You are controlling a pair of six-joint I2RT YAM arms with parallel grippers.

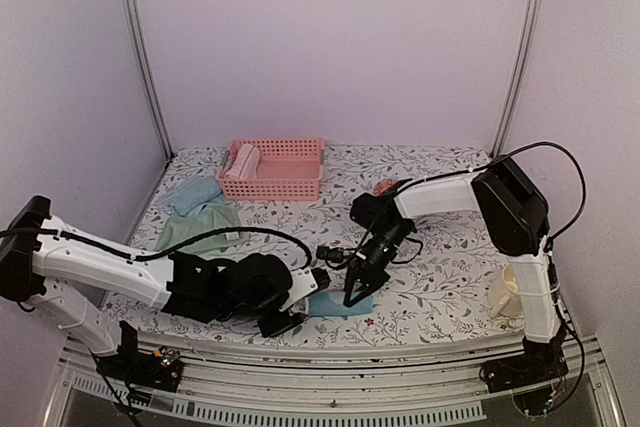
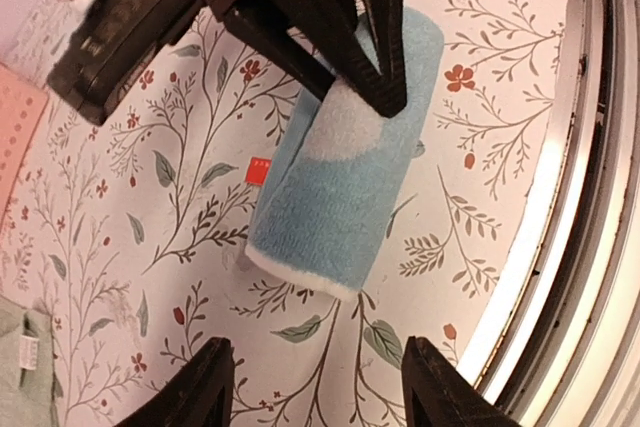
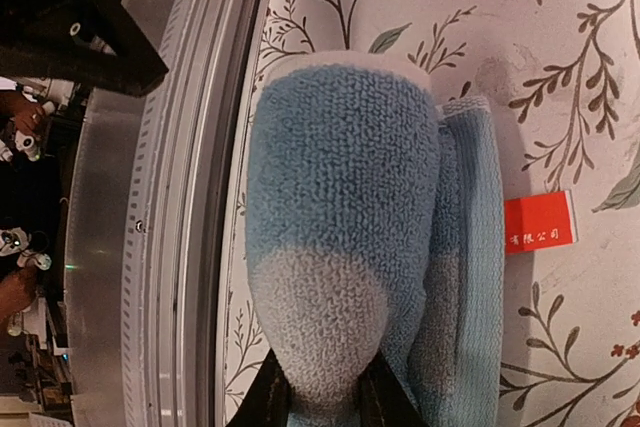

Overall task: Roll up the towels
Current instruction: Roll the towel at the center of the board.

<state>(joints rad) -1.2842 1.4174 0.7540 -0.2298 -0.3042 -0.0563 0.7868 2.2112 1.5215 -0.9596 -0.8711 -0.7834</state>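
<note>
I next need my left gripper to grab the towel's roll across its middle, so that the blue towel goes into the basket still rolled.
A blue towel with a pale spot (image 1: 335, 304) lies rolled near the table's front edge; it shows in the left wrist view (image 2: 345, 172) and the right wrist view (image 3: 345, 247). My right gripper (image 1: 358, 294) is shut on its roll, the fingertips (image 3: 270, 397) pinching the pale-spotted end. My left gripper (image 1: 292, 315) is open and empty just left of the roll, its fingertips (image 2: 205, 377) apart and short of the towel's white edge. A sage green towel (image 1: 203, 227) and a light blue towel (image 1: 195, 195) lie at the back left. A pink rolled towel (image 1: 241, 161) lies in the basket.
The pink slatted basket (image 1: 290, 179) stands at the back centre. A cream cup (image 1: 507, 292) stands by the right arm's base. A small pinkish object (image 1: 384, 187) lies behind the right arm. The metal front rail (image 2: 580, 197) runs close beside the roll.
</note>
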